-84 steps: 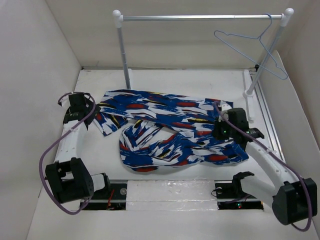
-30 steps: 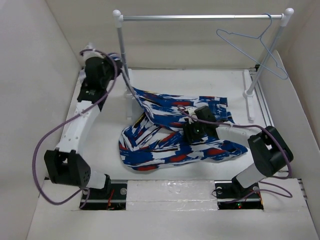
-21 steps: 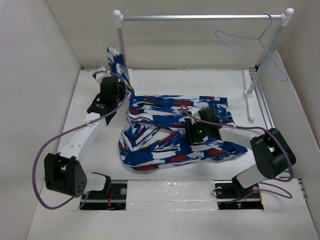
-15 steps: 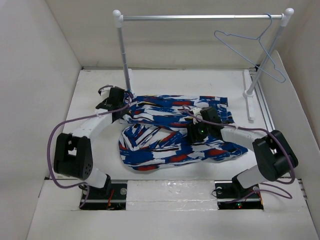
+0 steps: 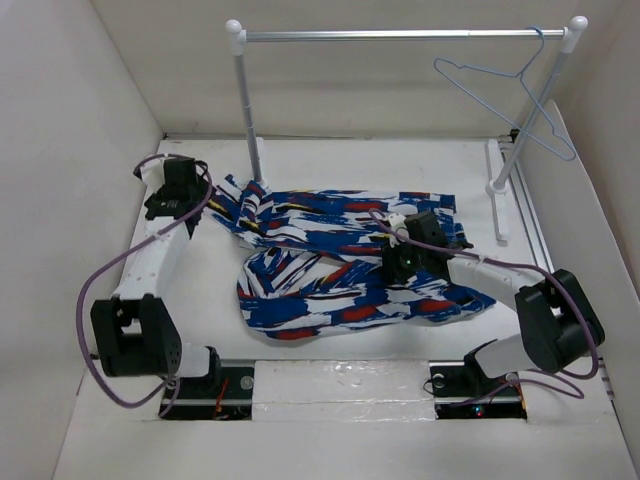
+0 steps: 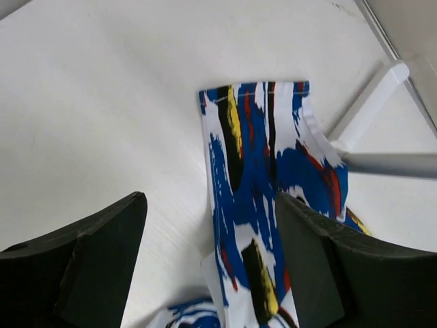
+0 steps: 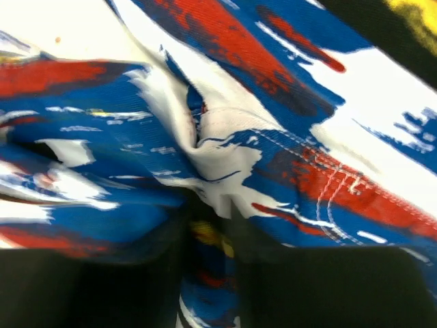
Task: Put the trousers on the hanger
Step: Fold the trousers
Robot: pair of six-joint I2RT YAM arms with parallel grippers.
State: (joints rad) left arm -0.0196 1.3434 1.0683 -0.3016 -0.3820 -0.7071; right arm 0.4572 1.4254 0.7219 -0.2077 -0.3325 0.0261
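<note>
The trousers need to be pulled straight for the hanger (image 5: 510,90), so I need to grab them next with my left gripper by the hem corner of the stretched leg (image 5: 211,205).
The trousers (image 5: 340,265) lie crumpled across the middle of the table, one leg stretched left toward the rail's left post. My left gripper (image 5: 183,195) is open at the far left, well above the table. In the left wrist view the leg's hem end (image 6: 263,157) lies flat between its spread fingers (image 6: 210,205). My right gripper (image 5: 405,262) presses into the cloth at centre right. In the right wrist view it (image 7: 212,239) is shut on a bunched fold of the trousers (image 7: 225,150). The light-blue hanger (image 5: 510,90) hangs from the rail's right end, away from both grippers.
A silver rail (image 5: 400,35) on white posts spans the back. Its left post (image 5: 248,110) stands just behind the trouser leg, and its foot shows in the left wrist view (image 6: 372,102). White walls enclose the table on the left, back and right.
My left gripper lifted the trouser leg up by the left post, lowered it, let it go and drew back to the left. My right gripper stayed on the cloth.
</note>
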